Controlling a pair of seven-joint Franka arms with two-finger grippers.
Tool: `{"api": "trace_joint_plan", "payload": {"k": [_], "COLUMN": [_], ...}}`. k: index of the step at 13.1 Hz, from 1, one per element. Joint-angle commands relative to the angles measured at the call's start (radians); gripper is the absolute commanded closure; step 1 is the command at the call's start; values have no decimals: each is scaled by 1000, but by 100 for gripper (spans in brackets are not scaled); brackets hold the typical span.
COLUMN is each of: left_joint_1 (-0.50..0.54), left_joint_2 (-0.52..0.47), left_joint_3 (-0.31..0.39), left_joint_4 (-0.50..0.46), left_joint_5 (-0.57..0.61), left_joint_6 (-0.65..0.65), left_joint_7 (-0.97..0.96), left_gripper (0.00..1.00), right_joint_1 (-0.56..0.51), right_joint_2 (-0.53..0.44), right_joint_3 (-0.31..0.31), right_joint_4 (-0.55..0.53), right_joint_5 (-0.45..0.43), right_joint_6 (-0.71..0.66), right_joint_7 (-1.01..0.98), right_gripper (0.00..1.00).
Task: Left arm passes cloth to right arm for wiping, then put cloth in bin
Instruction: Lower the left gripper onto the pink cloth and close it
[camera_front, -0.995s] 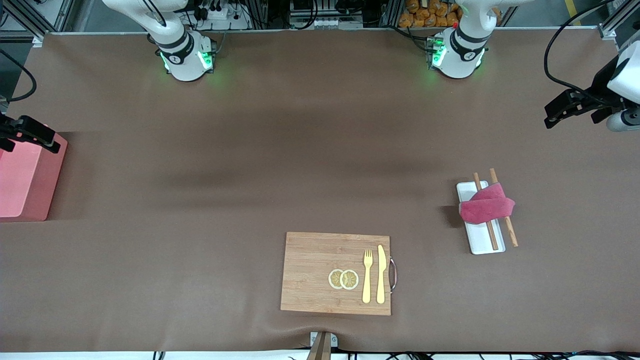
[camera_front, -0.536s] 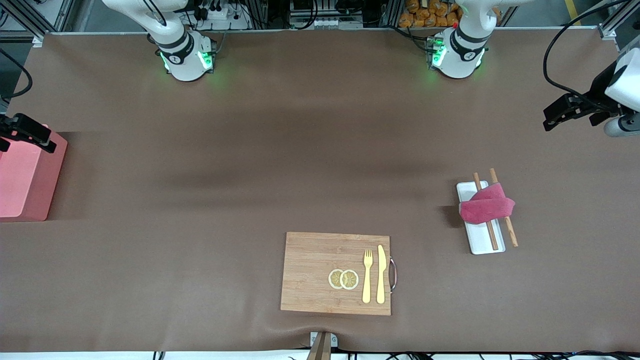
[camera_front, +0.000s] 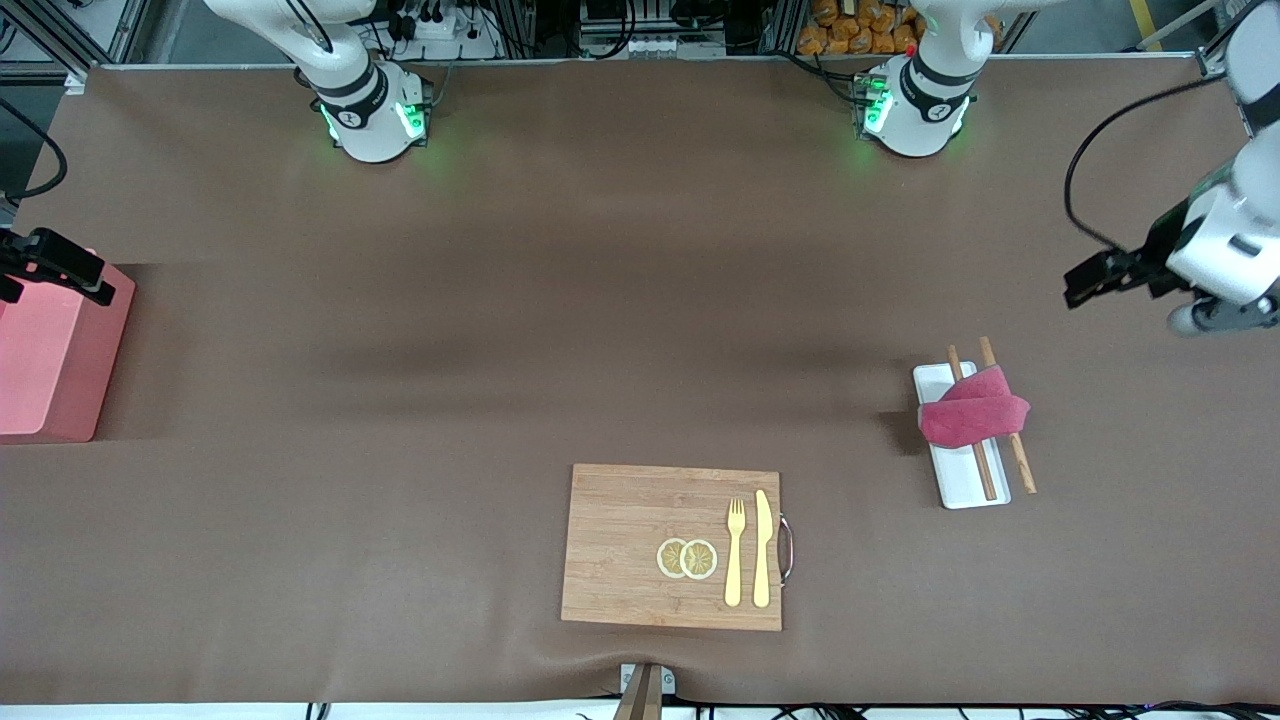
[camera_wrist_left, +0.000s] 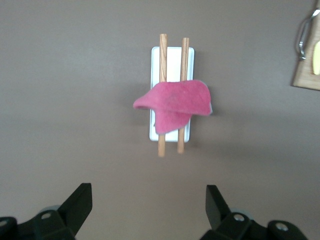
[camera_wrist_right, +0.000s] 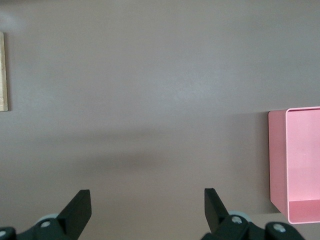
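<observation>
My left gripper will next pinch the crimson-pink cloth by its bunched middle (camera_front: 976, 407) (camera_wrist_left: 175, 102), so that its loose corners stay free for the right arm.
The crimson-pink cloth (camera_front: 972, 418) lies bunched across a white tray (camera_front: 955, 485) and the two wooden rods of a rack (camera_front: 1021, 466) toward the left arm's end of the table. In the left wrist view the cloth (camera_wrist_left: 175, 100) sits well ahead of my left gripper (camera_wrist_left: 149, 192). The left gripper (camera_front: 1080, 282) is open and empty, up over bare table near the table's end. The salmon-pink bin (camera_front: 100, 360) stands at the right arm's end. My right gripper (camera_front: 85, 280) hovers open and empty over the bin's edge; in the right wrist view the gripper (camera_wrist_right: 147, 197) is beside the bin (camera_wrist_right: 277, 160).
A wooden cutting board (camera_front: 630, 520) lies near the front edge at the table's middle, with two lemon slices (camera_front: 687, 558), a yellow fork (camera_front: 735, 552) and a yellow knife (camera_front: 762, 548) on it. Brown table surface lies between the board, the bin and the tray.
My left arm has swung its gripper down and closer to the tray with the cloth. The right gripper shifted slightly and now holds still. The cloth has not moved.
</observation>
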Motion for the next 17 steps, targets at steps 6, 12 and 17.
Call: {"api": "trace_joint_plan", "payload": {"k": [6,12,17], "left_joint_1": [31,33,35], "left_joint_2": [205,316,332], "left_joint_3": [0,0,-2], "left_joint_4": [-83,-80,-78], "left_joint_5": [-6,-13,-16], "left_joint_6": [291,405,405], "left_joint_7": [85,85,87], "left_gripper": [6,25,35], "right_joint_1": [8,8,17], "right_joint_2": [9,22,26], "right_joint_3": [-7,-7,-5], "right_joint_4": [2,2,3], "right_joint_5": [1,1,2], "right_joint_6": [-8,-9,-34], "right_joint_7": [-5,7,61], "right_gripper": [0,0,0]}}
